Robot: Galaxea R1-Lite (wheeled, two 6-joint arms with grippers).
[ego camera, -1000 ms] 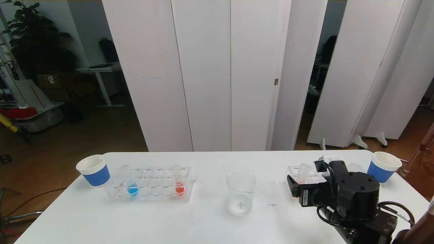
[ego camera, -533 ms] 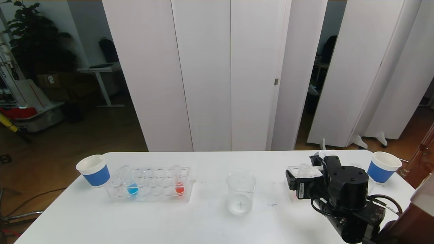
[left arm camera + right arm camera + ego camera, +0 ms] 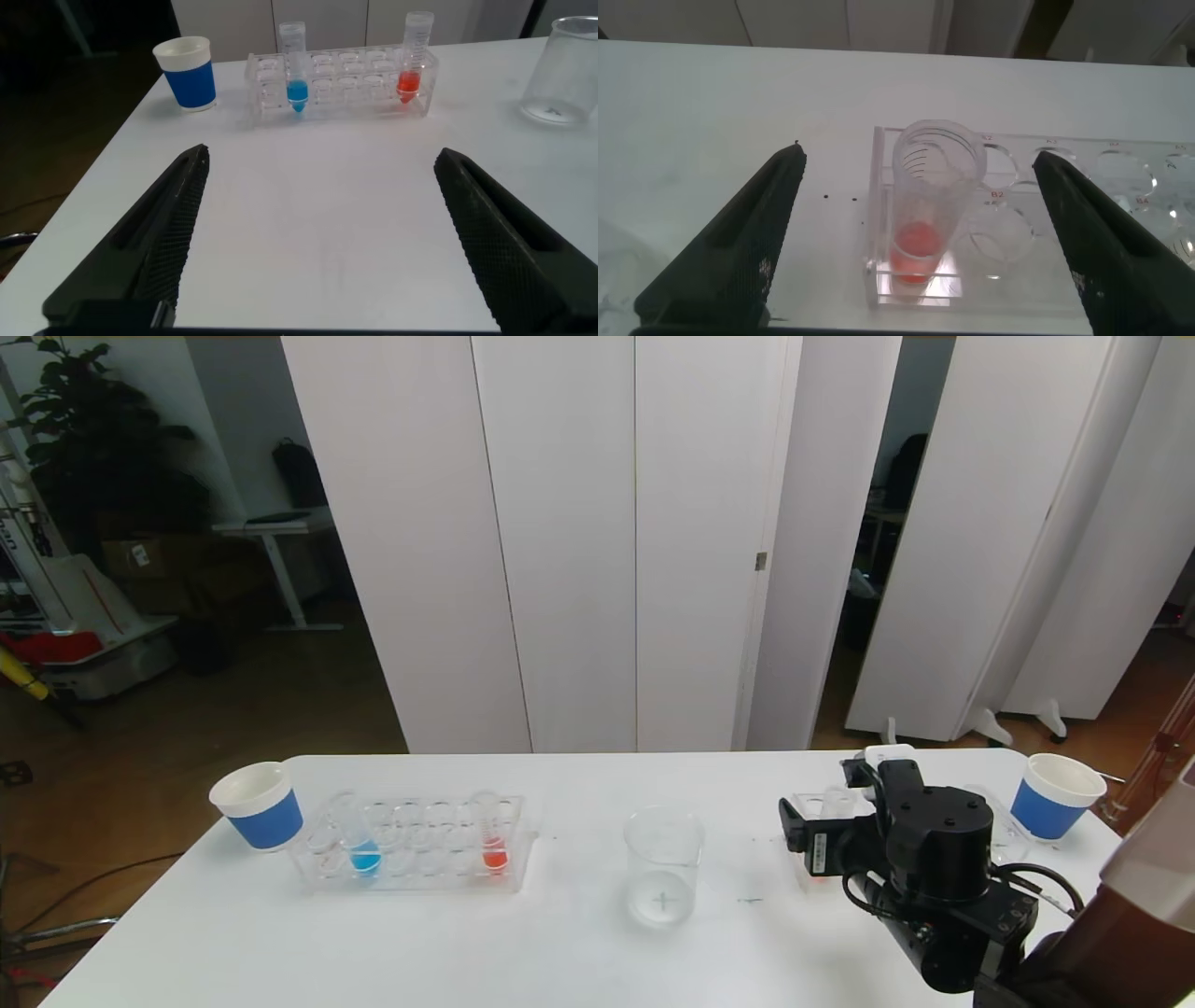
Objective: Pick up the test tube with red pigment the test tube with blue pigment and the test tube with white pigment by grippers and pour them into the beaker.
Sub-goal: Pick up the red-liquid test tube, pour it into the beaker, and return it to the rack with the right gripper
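My right gripper closes now, since in the right wrist view my fingers are on either side of the graduated red test tube's upper sides.
My right gripper [image 3: 825, 810] is open at the near left corner of the right-hand clear rack [image 3: 805, 803]. Its fingers [image 3: 738, 247] stand on either side of a graduated test tube with red pigment [image 3: 926, 210], not touching it. A second red tube [image 3: 492, 835] and the test tube with blue pigment [image 3: 363, 845] stand upright in the left rack [image 3: 415, 877]. The empty beaker [image 3: 663, 863] sits mid-table between the racks. The left gripper [image 3: 321, 152] is open and empty over bare table, short of the left rack [image 3: 341, 89]. No test tube with white pigment shows.
A blue-banded white paper cup [image 3: 260, 805] stands left of the left rack. Another such cup [image 3: 1055, 795] stands at the table's right end beyond the right rack. White partition panels rise behind the table's far edge.
My right arm has moved forward and left, bringing its open fingers up around the red tube in the right rack. Tubes, beaker and cups have not moved.
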